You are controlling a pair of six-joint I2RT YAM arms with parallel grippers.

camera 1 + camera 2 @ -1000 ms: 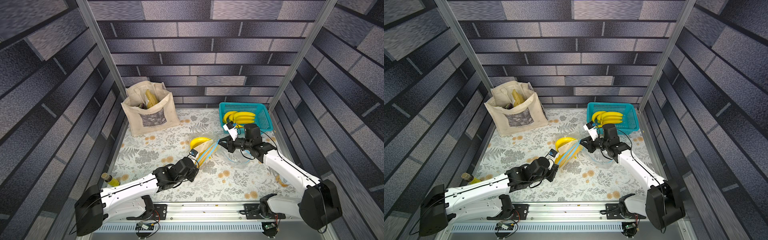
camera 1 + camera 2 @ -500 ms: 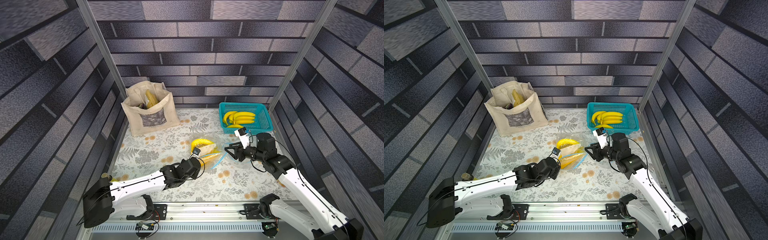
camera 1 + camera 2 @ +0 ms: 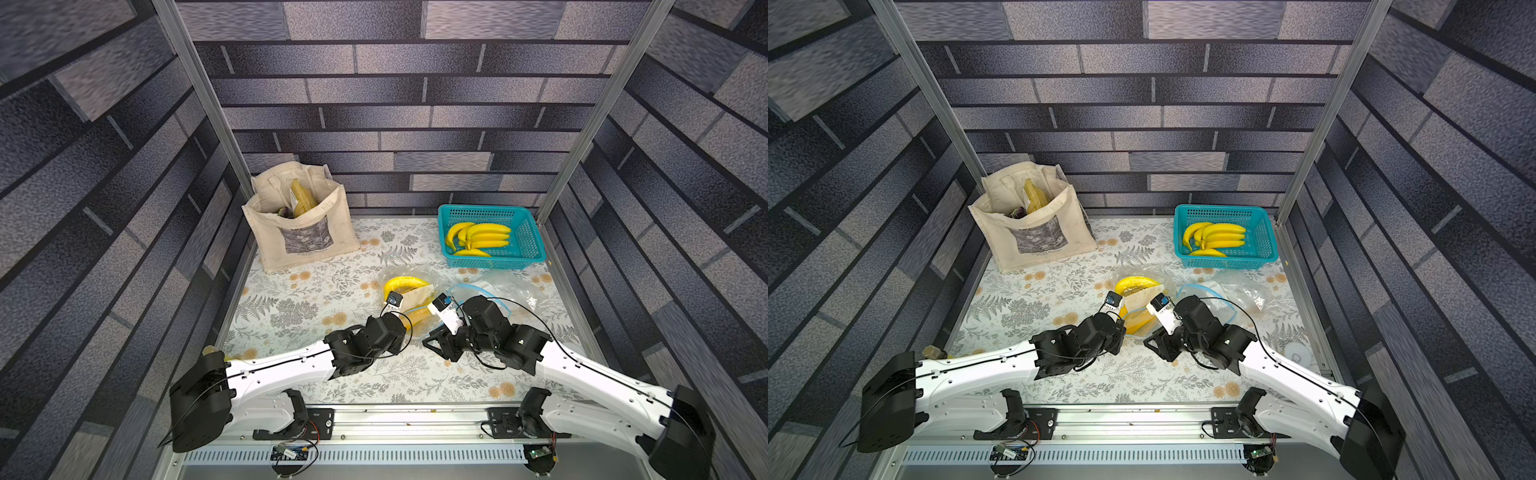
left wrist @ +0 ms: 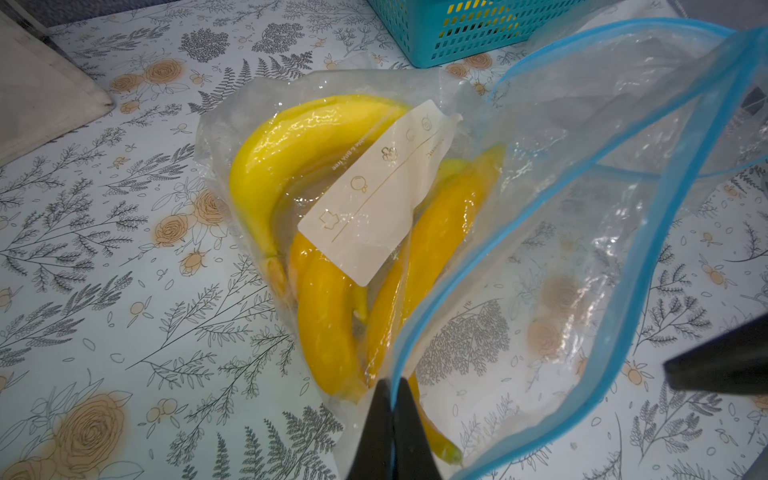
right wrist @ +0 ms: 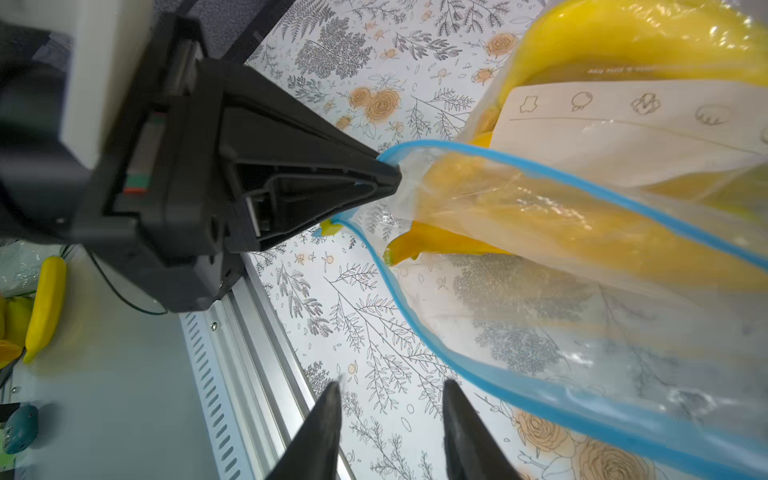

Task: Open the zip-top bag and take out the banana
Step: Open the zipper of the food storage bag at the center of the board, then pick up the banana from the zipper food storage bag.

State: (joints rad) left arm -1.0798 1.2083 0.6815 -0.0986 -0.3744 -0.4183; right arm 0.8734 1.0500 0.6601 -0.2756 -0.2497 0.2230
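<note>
The banana is in the zip-top bag (image 3: 409, 291). My right gripper should grab the banana by its narrow end to take it out.
The clear zip-top bag (image 3: 409, 291) (image 3: 1142, 291) with a blue zip edge lies mid-table, its mouth gaping toward the front. Yellow bananas (image 4: 291, 145) (image 5: 623, 41) sit inside it behind a white label. My left gripper (image 4: 392, 384) (image 5: 390, 174) is shut on the blue zip edge at one end of the mouth; in both top views the wrist hides its tips. The bag's other lip (image 5: 415, 332) hangs loose. Just right of the bag's mouth, my right gripper (image 5: 390, 384) (image 3: 432, 343) (image 3: 1150, 343) stands open over the mat, holding nothing.
A teal basket (image 3: 532, 232) of bananas stands at the back right and a canvas tote (image 3: 299, 241) at the back left. A crumpled empty clear bag (image 3: 511, 291) lies right of the task bag. A small bottle (image 3: 212, 353) sits by the left arm's base.
My right gripper has let go of the bag's edge, opened, and drawn back toward the front. The bag has sunk onto the mat. The left gripper keeps its hold and has moved slightly right.
</note>
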